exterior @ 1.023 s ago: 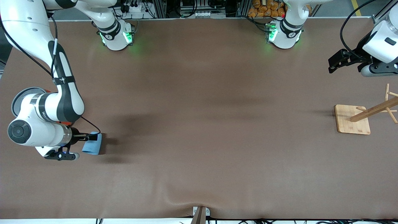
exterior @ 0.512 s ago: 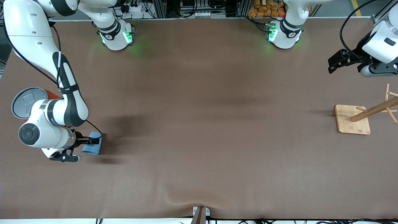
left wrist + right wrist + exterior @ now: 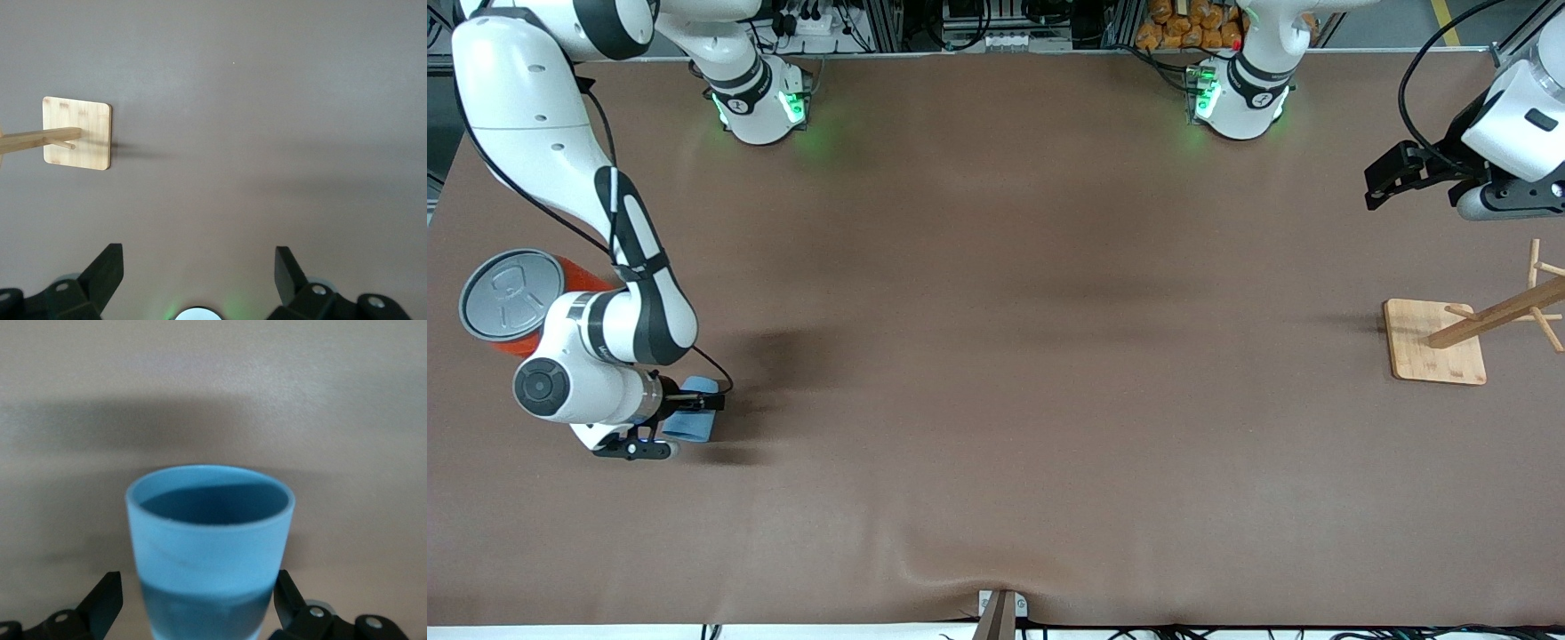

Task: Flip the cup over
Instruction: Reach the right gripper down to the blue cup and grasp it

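Observation:
The light-blue cup's opening (image 3: 212, 501) has to stay free for the flip, so the right gripper will next grab it by the cup's side (image 3: 208, 603).
The light-blue cup (image 3: 689, 425) is on the brown table near the right arm's end, beside the orange can. My right gripper (image 3: 704, 403) reaches in low from the side. In the right wrist view the cup (image 3: 210, 540) fills the space between the two black fingers (image 3: 107, 597), its open mouth turned toward the camera. A thin gap shows on each side, so the gripper (image 3: 198, 595) is open around it. I cannot tell whether the cup stands or lies. My left gripper (image 3: 1378, 185) waits open and empty in the air at the left arm's end; it also shows in its wrist view (image 3: 198, 270).
A large orange can with a grey lid (image 3: 511, 293) stands close beside the right arm's wrist. A wooden peg rack on a square base (image 3: 1432, 351) stands at the left arm's end and also shows in the left wrist view (image 3: 77, 133).
My right arm has slid toward the cup, and its fingers now reach further along it. The cup has barely moved. More of the orange can shows. The left arm has not moved.

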Controlling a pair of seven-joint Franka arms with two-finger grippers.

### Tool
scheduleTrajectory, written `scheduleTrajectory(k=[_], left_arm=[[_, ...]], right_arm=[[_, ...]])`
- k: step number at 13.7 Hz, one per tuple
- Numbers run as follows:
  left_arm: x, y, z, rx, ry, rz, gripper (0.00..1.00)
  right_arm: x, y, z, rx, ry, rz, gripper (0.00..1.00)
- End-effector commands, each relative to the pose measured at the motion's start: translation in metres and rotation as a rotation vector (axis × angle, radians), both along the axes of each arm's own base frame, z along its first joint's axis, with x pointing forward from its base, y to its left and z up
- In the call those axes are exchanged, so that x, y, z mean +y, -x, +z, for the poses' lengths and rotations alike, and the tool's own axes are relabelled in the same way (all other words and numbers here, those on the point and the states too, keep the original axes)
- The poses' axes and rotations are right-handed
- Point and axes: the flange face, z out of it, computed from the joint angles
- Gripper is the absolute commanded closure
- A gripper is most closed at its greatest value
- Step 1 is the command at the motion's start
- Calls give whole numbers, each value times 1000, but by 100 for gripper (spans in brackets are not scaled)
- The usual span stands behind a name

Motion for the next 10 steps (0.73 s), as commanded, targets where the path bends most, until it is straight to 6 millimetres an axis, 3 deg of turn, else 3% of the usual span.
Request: scheduleTrajectory(k=[1,5,7,9,10], left_arm=[[0,0,1,3,-1,-15,0],[0,0,0,3,-1,-15,0],[0,-1,0,3,-1,-15,0],[-1,-2,0,4,-1,-15,0],[-1,-1,-1,5,-2,-17,0]], right_arm=[[0,10,-16,-32,-51,-22,0],[0,12,-20,-53,-51,-27,2],[0,11,-19,-55,-51,-27,21],[-1,11,-19,-58,-51,-27,32],[-1,11,-19,-61,-51,-27,32]])
